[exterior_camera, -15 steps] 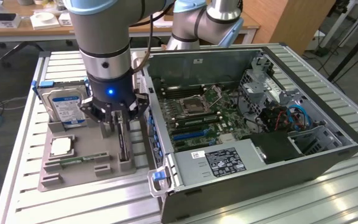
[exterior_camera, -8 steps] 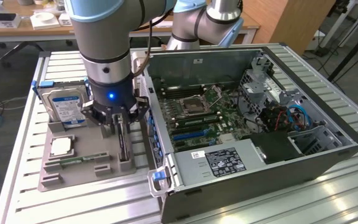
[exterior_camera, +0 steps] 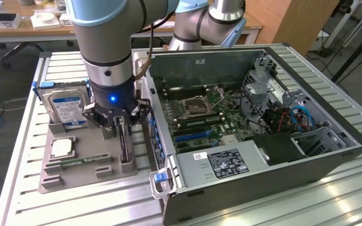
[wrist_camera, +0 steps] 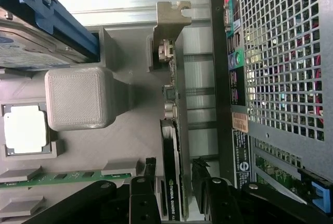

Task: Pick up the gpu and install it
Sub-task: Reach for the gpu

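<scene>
The GPU's metal bracket (wrist_camera: 169, 21) should stay free for the computer case, so my gripper will next pick up the GPU by its black side with the lettering (wrist_camera: 171, 182).
The gpu (exterior_camera: 125, 147) stands on edge in a slot of the grey holder tray (exterior_camera: 86, 176), just beside the computer case. It is a thin green card with a black face and a metal bracket. My gripper (exterior_camera: 119, 123) sits low right over it, open. In the wrist view the gpu (wrist_camera: 174, 130) runs between my two black fingers (wrist_camera: 148, 174), and my gripper (wrist_camera: 174, 182) straddles its near end. A small gap shows on each side of the card.
The tray also holds a silver hard drive (exterior_camera: 68, 106), a CPU (exterior_camera: 62, 147) and a memory stick (exterior_camera: 74, 162). The open computer case (exterior_camera: 332, 162) stands at the exterior view's right, with blue motherboard slots (exterior_camera: 190, 135). Its perforated rear panel (wrist_camera: 276, 78) lies close beside the card.
</scene>
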Available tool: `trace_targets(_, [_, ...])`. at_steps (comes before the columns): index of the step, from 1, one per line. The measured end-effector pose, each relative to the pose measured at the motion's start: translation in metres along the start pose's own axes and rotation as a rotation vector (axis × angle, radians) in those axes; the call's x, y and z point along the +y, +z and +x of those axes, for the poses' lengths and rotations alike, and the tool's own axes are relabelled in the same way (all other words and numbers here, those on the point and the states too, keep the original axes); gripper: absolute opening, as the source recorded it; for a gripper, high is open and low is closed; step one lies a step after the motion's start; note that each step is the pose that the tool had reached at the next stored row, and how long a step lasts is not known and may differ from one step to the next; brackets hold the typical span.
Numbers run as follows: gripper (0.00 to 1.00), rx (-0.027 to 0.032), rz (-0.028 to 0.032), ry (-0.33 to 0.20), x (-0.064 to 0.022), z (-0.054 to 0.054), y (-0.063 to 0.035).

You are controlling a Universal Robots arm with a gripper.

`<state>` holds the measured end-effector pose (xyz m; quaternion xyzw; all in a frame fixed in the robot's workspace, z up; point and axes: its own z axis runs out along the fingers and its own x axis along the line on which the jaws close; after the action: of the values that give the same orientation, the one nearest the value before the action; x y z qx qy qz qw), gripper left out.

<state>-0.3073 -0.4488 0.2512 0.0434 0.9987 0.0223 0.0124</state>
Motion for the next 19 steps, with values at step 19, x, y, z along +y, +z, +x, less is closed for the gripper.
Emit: trace_targets(19, [0.41,0.0005,0.0002,-0.005,-0.0005,0.0,0.0108])
